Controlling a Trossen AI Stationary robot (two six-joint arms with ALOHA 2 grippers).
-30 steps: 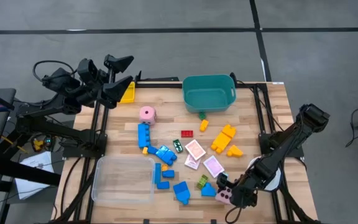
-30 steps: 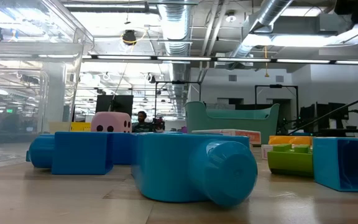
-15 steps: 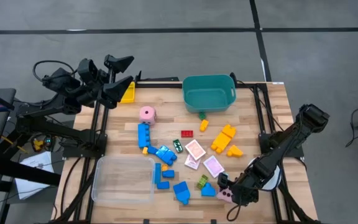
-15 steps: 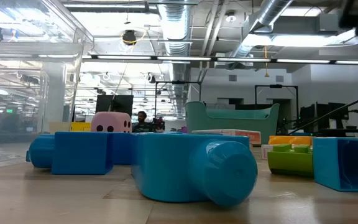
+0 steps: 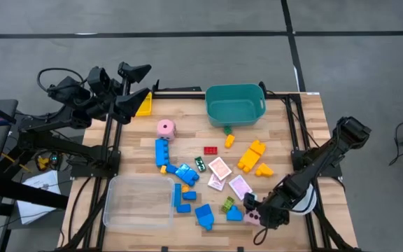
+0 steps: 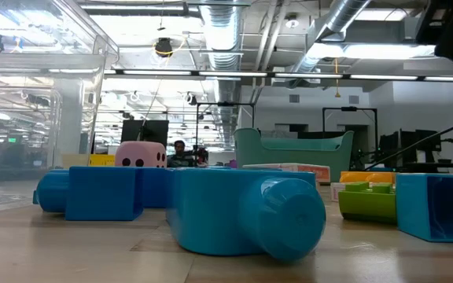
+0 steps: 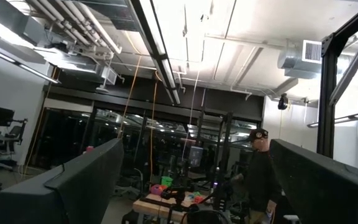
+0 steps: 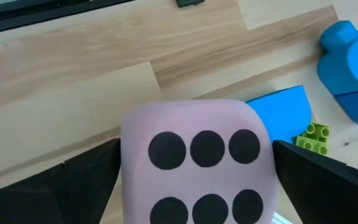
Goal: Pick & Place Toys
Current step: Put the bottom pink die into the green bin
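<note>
The pink die needs to go in the teal tub (image 5: 235,105), so the robot's right gripper has to grab it by two opposite sides next.
My right gripper (image 5: 259,218) is open and tilts down over a pink foam die (image 8: 197,155) at the table's near right. Its fingers (image 8: 79,180) flank the die, whose six-dot face shows between them. The die rests on the wood beside a blue block (image 8: 284,115) and a green block (image 8: 312,137). A second pink die (image 5: 166,128), blue blocks (image 5: 163,150), yellow blocks (image 5: 252,155), a red block (image 5: 210,150) and pink-white cards (image 5: 220,168) lie mid-table. My left gripper (image 5: 137,84) waits open, raised past the far left corner. My right gripper comes at the pink die from above, slanting down, with one finger close to each of two opposite side faces (image 8: 129,162). I cannot tell whether the fingers touch those faces. The die sits flat on the table.
A teal tub (image 5: 235,105) stands at the far edge and a small yellow tray (image 5: 144,105) at the far left. A clear tray (image 5: 140,201) sits at the near left. A white cup (image 5: 308,203) is under my right arm. Bare wood shows at the far right.
My right gripper has sunk a little closer over the pink die and rolled slightly, staying open. The die and the other toys have not moved.
</note>
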